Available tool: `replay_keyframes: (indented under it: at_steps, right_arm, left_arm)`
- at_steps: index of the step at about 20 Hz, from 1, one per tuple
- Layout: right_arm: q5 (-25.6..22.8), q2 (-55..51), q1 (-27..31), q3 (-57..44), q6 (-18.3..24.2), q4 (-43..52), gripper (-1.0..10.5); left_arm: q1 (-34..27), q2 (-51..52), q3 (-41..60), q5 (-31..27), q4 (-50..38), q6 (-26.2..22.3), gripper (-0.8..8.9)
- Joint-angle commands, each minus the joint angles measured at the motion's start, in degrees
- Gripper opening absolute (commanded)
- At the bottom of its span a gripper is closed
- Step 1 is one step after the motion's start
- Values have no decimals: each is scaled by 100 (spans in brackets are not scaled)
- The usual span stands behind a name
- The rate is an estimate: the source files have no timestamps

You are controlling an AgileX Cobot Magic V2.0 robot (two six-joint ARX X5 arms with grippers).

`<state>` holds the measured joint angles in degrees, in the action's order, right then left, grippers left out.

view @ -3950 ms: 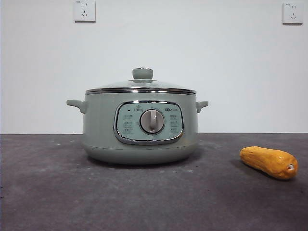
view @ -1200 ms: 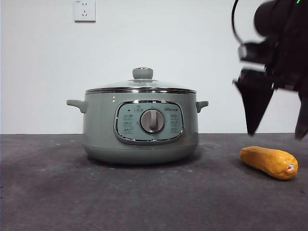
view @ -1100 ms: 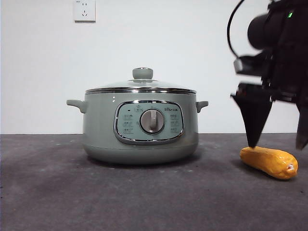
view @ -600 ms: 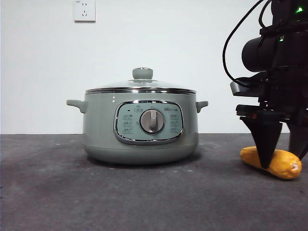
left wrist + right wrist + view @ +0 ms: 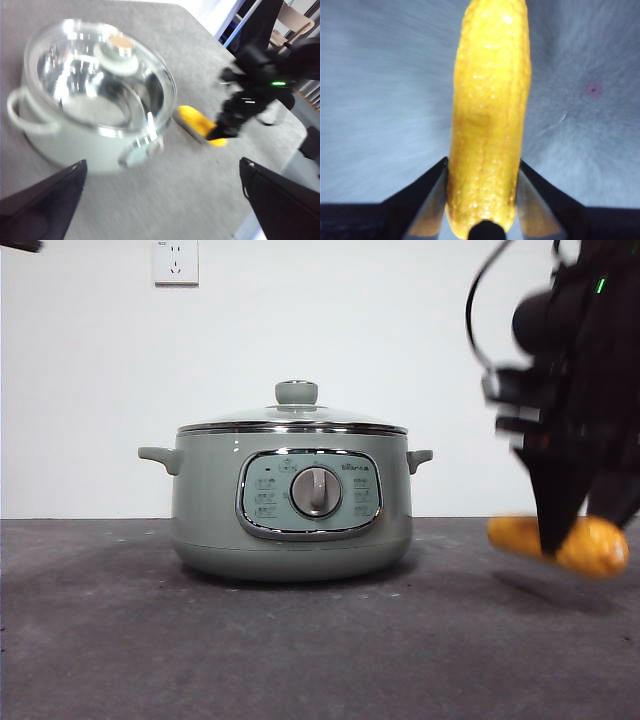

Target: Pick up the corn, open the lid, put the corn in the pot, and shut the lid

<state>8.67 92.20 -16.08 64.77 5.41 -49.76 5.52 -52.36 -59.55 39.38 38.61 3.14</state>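
Note:
The robot's left gripper has to grab the glass lid by its knob (image 5: 296, 392) next, so that it can open the pot for the corn (image 5: 597, 545).
The corn (image 5: 597, 545) hangs a little above the table at the right, and my right gripper (image 5: 578, 536) is shut on its middle. In the right wrist view the yellow cob (image 5: 490, 120) is pinched between the two jaws of the right gripper (image 5: 482, 185). The sage-green pot (image 5: 290, 510) stands at the centre with the glass lid (image 5: 295, 420) seated on it, knob (image 5: 297, 392) upright. My left gripper (image 5: 160, 200) is open, high above the table, looking down on the pot (image 5: 75, 140), the lid (image 5: 100, 75) and the corn (image 5: 192, 119).
The dark grey table (image 5: 300, 650) runs to a white wall with a socket (image 5: 175, 260). A black tip of the left arm (image 5: 20, 244) shows at the top left corner. The table's far edge and a chair (image 5: 292, 20) appear in the left wrist view.
The right gripper came down over the corn, shut on it and has lifted it off the table. The pot and lid have not moved.

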Motion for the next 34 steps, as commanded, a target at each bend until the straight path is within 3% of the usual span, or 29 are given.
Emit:
replay_keyframes:
  at_steps: [1,10,14,18,33,34]
  right_arm:
    - [186,-796,2,0,55,-114,-16]
    - [175,-3755,2,33,-417,-138,-16]
    - [175,-4454,2,33,-546,-313,-16]
    - [175,-4721,2,33,-546,-634,-16]
    - [175,-4750,2,33,-544,-881,-16]
    - [175,-4750,2,33,-544,-881,-16]
  left_arm:
    - [286,-479,-389,-260,-151,-44,664]
    - [1729,-3198,-2881,-2015,-136,-796,659]
    - [2100,-4140,-3587,-2695,-142,-1097,659]
    - [2286,-4732,-3668,-3204,-415,-1388,659]
    - [2293,-5469,-3668,-3298,-809,-1196,650]
    - [2293,-5469,-3668,-3298,-817,-1189,583]
